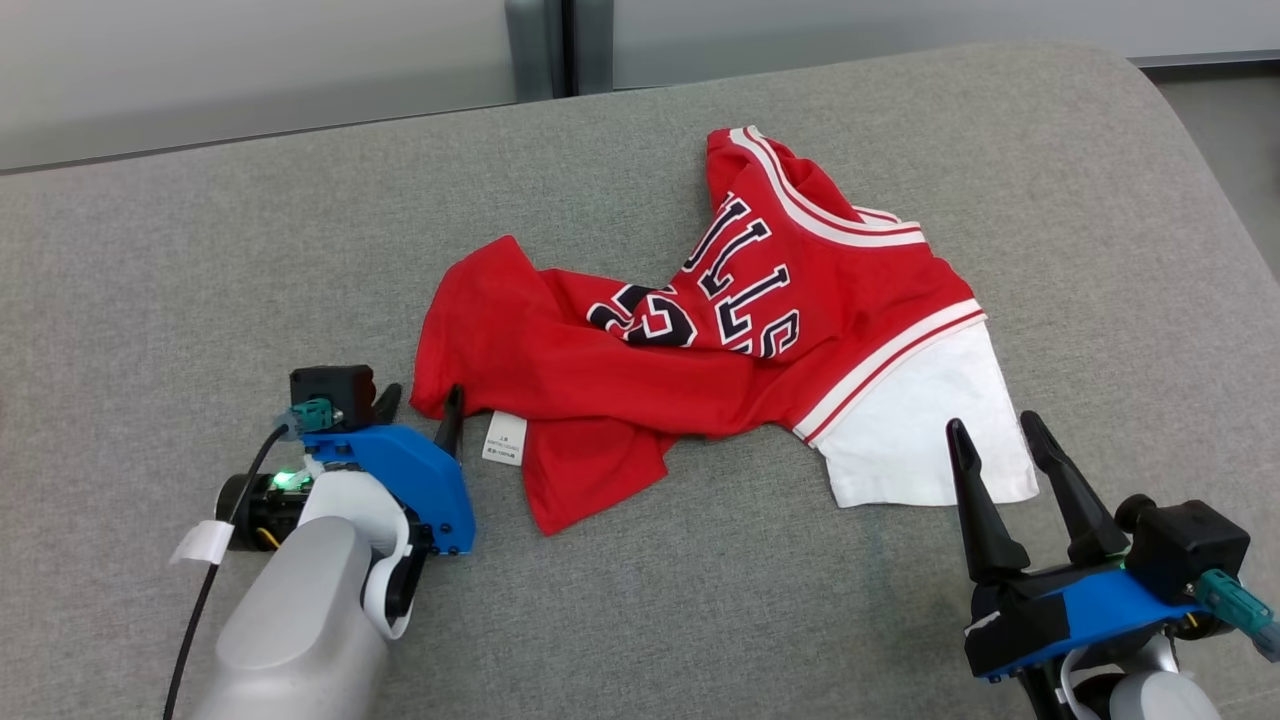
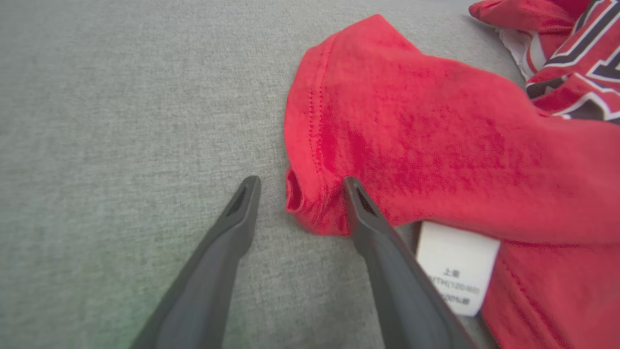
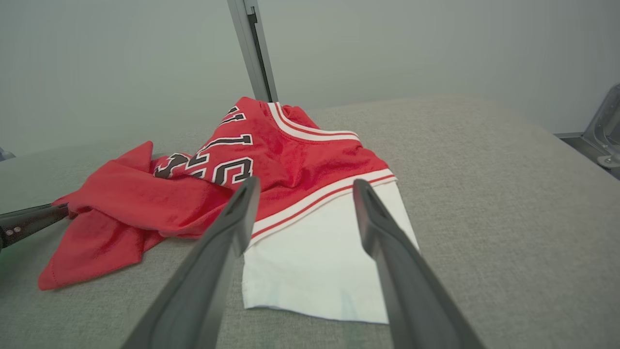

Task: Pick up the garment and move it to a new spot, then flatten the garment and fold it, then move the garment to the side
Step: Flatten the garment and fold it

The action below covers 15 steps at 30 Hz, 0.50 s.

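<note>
My left gripper grabs the jersey's red hem corner (image 1: 429,396) next, since that corner puckers up in a small fold while its body (image 1: 624,390) lies slack.
The garment (image 1: 700,330) is a red jersey with black-and-white lettering, striped trim and a white sleeve, lying crumpled on the grey table. My left gripper (image 1: 422,398) stands open at its left corner. In the left wrist view that red hem corner (image 2: 310,208) lies between the fingers of the left gripper (image 2: 301,183), with the right finger touching the cloth. A white care label (image 2: 457,266) sticks out beside it. My right gripper (image 1: 995,428) is open, hovering over the white sleeve (image 1: 920,430). In the right wrist view the right gripper (image 3: 304,185) frames that sleeve (image 3: 319,261).
The grey fabric-covered table (image 1: 200,280) spreads wide around the garment, with its rounded edge at the far right (image 1: 1180,130). A pale wall with a vertical metal post (image 1: 545,45) stands behind it. The left arm's fingertip (image 3: 34,220) shows in the right wrist view.
</note>
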{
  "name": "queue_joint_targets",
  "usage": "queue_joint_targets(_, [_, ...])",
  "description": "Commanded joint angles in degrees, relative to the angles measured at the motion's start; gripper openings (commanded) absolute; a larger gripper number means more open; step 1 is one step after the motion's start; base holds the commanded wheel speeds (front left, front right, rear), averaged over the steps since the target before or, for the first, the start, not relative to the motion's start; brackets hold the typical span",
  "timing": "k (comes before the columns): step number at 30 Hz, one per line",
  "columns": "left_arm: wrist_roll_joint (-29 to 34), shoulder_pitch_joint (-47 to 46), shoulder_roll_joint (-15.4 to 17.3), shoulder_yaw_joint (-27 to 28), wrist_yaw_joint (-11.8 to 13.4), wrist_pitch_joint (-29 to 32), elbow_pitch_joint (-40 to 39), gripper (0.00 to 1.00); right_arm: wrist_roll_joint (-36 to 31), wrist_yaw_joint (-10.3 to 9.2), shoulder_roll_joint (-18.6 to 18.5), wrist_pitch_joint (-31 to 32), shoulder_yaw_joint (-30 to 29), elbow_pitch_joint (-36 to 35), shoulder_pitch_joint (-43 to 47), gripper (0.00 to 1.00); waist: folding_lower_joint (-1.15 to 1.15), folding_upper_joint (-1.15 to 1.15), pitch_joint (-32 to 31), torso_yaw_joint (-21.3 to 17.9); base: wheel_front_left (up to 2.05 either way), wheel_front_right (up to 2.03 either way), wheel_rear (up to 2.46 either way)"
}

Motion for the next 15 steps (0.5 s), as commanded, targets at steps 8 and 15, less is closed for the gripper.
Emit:
queue_joint_targets(8, [-2.14, -0.98, -1.63, 1.14, -2.44, -8.32, -0.69, 0.0, 0.21, 0.03, -0.06, -0.28, -0.47, -0.12, -0.31, 1.0, 0.0, -0.01, -0.6, 2.43, 0.0, 0.0, 0.0])
queue_joint_targets(15, [-4.42, 5.3, -1.25, 2.21, -3.08, -12.83, -11.32, 0.0, 0.01, 0.03, -0.06, 0.23, -1.35, -0.37, 0.89, 1.0, 0.0, -0.01, -3.43, 6.65, 0.0, 0.0, 0.0])
